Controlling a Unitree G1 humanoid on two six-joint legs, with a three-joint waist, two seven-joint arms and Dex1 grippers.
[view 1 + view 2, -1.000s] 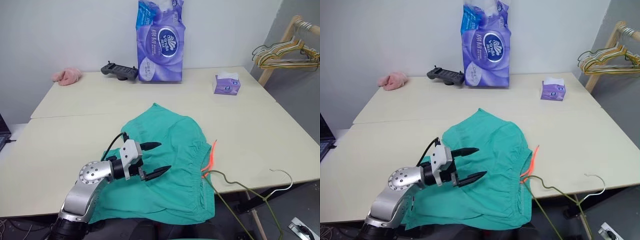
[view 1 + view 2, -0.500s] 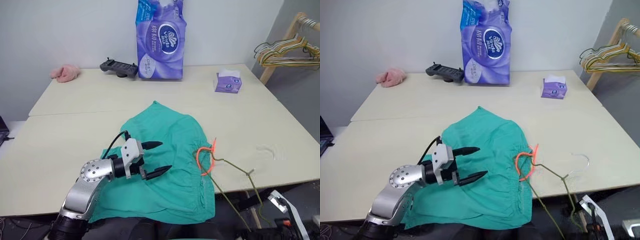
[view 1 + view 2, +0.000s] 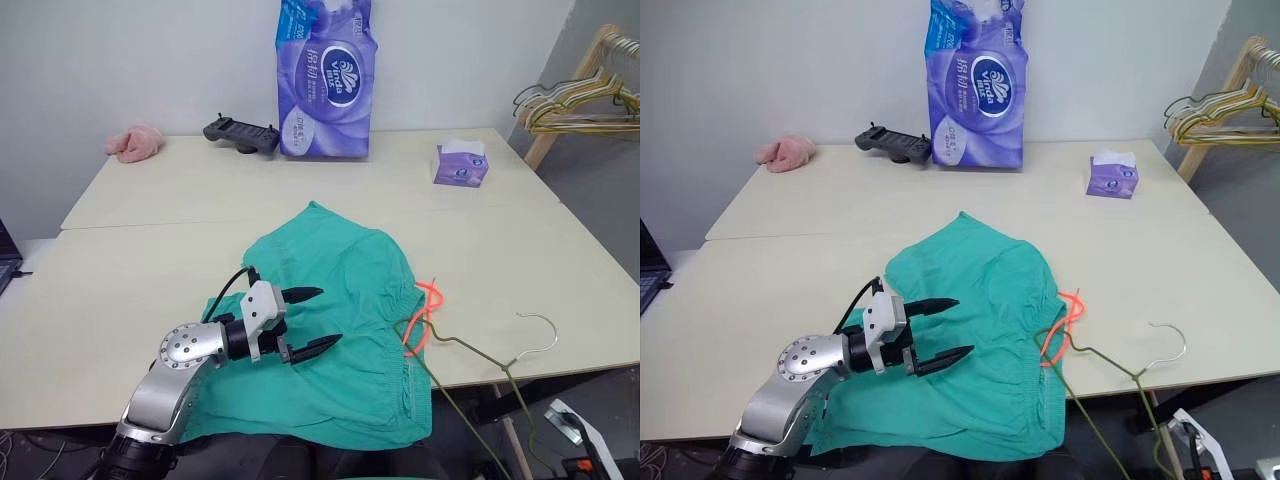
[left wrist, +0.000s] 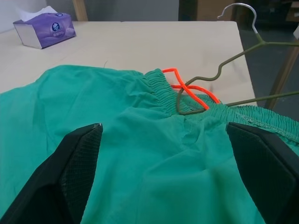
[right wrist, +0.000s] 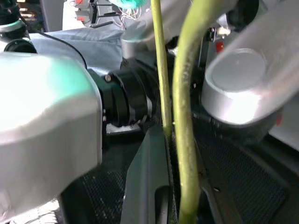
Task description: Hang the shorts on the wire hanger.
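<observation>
To hang the shorts, my left gripper next needs to grip the bunched waistband (image 3: 404,318), since its gathers stand up in folds while the leg cloth lies flat.
The teal shorts (image 3: 340,260) lie flat on the table, waistband toward the right, the orange drawstring (image 3: 428,305) spilling off it. My left gripper (image 3: 322,316) hovers open just above the shorts' lower left part, fingers pointing at the waistband. The olive wire hanger (image 3: 470,350) slants up from below the table's front edge. Its bent shoulder rests on the waistband, tangled with the drawstring (image 4: 187,86), and its hook (image 3: 540,328) lies over the table to the right. In the right wrist view my right gripper (image 5: 182,196) is shut on the hanger's wire (image 5: 184,93).
At the back of the table (image 3: 150,220) stand a purple tissue pack (image 3: 322,80), a black controller (image 3: 240,133), a pink fluffy cloth (image 3: 135,143) and a small purple tissue box (image 3: 460,165). Bunched hangers (image 3: 585,95) hang on a wooden rack at far right.
The hanger has swung, its shoulder now lying against the waistband and drawstring, and the drawstring has shifted with it. The left gripper has stayed still.
</observation>
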